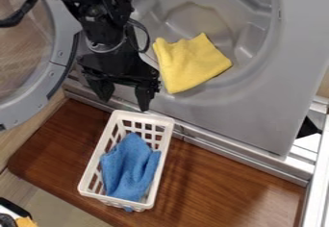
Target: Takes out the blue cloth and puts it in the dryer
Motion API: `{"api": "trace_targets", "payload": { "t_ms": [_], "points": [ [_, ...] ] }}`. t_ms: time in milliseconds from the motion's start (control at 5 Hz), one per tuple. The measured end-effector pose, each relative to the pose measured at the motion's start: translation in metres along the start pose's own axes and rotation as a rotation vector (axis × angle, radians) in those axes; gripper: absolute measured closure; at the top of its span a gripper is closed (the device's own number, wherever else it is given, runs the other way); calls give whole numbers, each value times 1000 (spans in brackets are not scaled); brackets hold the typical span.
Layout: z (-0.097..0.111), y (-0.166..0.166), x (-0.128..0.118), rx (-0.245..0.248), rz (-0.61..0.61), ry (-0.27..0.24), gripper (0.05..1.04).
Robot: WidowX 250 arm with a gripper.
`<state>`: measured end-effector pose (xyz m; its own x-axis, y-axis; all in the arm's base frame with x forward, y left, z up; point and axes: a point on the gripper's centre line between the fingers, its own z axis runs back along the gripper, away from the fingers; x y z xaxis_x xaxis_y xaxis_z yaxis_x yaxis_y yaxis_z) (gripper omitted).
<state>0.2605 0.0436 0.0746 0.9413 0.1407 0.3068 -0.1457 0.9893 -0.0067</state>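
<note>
The blue cloth (130,168) needs to come out, so my gripper will next grab the cloth's bunched upper fold, as the rest lies slack against the basket's sides.
The black gripper (125,103) hangs just above the back rim of the white basket, its two fingers spread apart with nothing between them. Below and in front of it, the blue cloth (130,168) lies crumpled inside the basket (85,185), which stands on the brown wooden board. Behind, the grey dryer (241,113) has its drum opening facing the camera. A yellow cloth (187,63) lies at the lower part of that opening, right of the gripper.
The round dryer door (59,69) stands swung out at the left, close beside the arm. A metal ledge (225,149) runs between the dryer and the wooden board (225,187). White metal rails (315,173) stand at the right edge.
</note>
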Motion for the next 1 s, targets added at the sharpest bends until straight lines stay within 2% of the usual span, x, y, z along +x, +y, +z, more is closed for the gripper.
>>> {"api": "trace_targets", "payload": {
  "t_ms": [200,400,600,800,1000],
  "points": [
    [-6,0,-5,2,0,26,83],
    [-22,4,-11,22,-30,59,83],
    [-43,5,-16,18,-70,100,83],
    [-64,12,-20,18,-63,117,83],
    [-78,8,-29,20,-84,148,83]
  ]
}}
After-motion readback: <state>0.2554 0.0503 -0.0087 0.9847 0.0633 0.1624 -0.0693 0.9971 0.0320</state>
